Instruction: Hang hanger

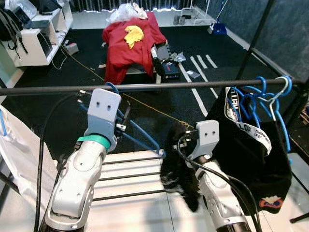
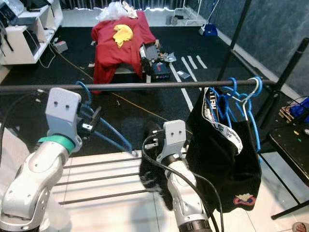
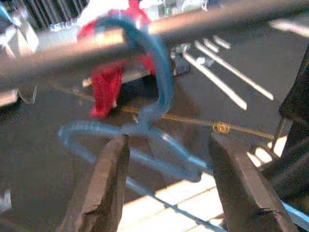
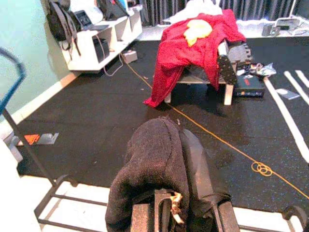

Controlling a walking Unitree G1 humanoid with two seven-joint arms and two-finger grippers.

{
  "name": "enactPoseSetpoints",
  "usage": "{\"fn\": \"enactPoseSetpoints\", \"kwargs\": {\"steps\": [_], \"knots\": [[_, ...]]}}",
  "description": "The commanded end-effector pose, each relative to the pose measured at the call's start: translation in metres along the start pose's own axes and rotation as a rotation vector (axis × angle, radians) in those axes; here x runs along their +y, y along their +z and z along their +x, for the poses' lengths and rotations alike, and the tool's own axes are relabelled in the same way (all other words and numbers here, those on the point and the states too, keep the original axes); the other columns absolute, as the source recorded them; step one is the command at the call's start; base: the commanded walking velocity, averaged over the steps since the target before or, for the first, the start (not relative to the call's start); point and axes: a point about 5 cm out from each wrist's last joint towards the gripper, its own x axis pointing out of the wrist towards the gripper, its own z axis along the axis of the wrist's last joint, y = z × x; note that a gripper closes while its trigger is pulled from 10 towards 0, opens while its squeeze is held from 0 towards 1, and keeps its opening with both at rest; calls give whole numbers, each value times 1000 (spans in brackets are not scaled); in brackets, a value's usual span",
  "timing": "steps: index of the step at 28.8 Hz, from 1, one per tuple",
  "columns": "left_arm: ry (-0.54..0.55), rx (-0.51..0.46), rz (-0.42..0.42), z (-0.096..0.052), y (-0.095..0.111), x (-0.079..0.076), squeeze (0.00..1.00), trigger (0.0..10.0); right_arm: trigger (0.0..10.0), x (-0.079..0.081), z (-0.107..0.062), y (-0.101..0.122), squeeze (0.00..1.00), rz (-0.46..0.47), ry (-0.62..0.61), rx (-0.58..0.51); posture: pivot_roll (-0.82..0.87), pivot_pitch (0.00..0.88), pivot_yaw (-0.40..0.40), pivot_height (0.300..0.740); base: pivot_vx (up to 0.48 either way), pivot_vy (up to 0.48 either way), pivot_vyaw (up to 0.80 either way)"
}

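Observation:
The hanger's hook is looped around the black bar, so my left gripper should next grab the blue hanger by its neck [image 3: 144, 118], where the fingers have room.
A blue hanger [image 1: 141, 134] hangs by its hook [image 3: 161, 82] over the black rail [image 1: 169, 87], towards the rail's left part. My left gripper [image 3: 166, 145] is just below the rail with its fingers spread wide. The hanger's neck sits between and slightly beyond the fingertips, untouched. My right gripper [image 4: 181, 159] is lower, right of centre, shut on a black knitted garment [image 4: 152, 164] that drapes over its fingers and hangs down [image 1: 179, 169].
Several blue hangers [image 1: 260, 99] with a black garment [image 1: 251, 159] crowd the rail's right end. White cloth [image 1: 19, 150] hangs at the left. The rack's lower bars [image 1: 130, 176] lie below. A red-draped bench [image 1: 130, 43] and white shelves [image 1: 38, 34] stand beyond.

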Motion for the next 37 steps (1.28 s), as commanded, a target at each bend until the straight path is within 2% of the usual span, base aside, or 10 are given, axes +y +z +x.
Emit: {"fn": "enactPoseSetpoints", "kwargs": {"steps": [1, 12, 21, 25, 26, 27, 28, 30, 32, 37], "knots": [[36, 75, -25, 1, -8, 3, 0, 10000, 10000, 3, 0, 2, 0, 2, 10, -20, -43, 56, 48, 740, 0, 0, 0], [199, 176, -101, 24, -9, 8, 0, 10000, 10000, 3, 3, 1, 0, 8, 12, -21, -36, 53, 46, 740, 0, 0, 0], [115, 148, -187, 28, 16, 5, 0, 10000, 10000, -1, 0, 1, 0, 5, -2, -21, -47, 47, 55, 740, 0, 0, 0], [29, 132, -147, 25, 19, -1, 0, 10000, 10000, -1, -1, 0, 0, 7, -6, -20, -46, 48, 54, 740, 0, 0, 0], [21, 132, -116, 26, 16, -3, 0, 8510, 10000, -1, 0, 0, 0, 8, -5, -20, -40, 51, 50, 740, 0, 0, 0], [17, 132, -96, 26, 13, -5, 0, 8510, 10000, -1, 0, 0, 0, 10, -4, -19, -40, 51, 50, 740, 0, 0, 0], [4, 125, -44, 29, 10, -8, 0, 4745, 10000, 0, 1, 0, 0, 11, -2, -19, -39, 52, 46, 740, 0, 0, 0], [-6, 119, -7, 30, 7, -10, 0, 4745, 10000, 0, 1, 1, 0, 13, 0, -19, -39, 52, 46, 740, 0, 0, 0], [-23, 136, 8, 38, -3, -18, 0, 0, 10000, 1, 3, 1, 0, 14, 2, -20, -45, 54, 45, 740, 0, 0, 0], [-4, 155, -8, 48, -9, -26, 0, 0, 10000, 1, 3, 2, 0, 16, 1, -23, -48, 53, 44, 740, 0, 0, 0]]}}
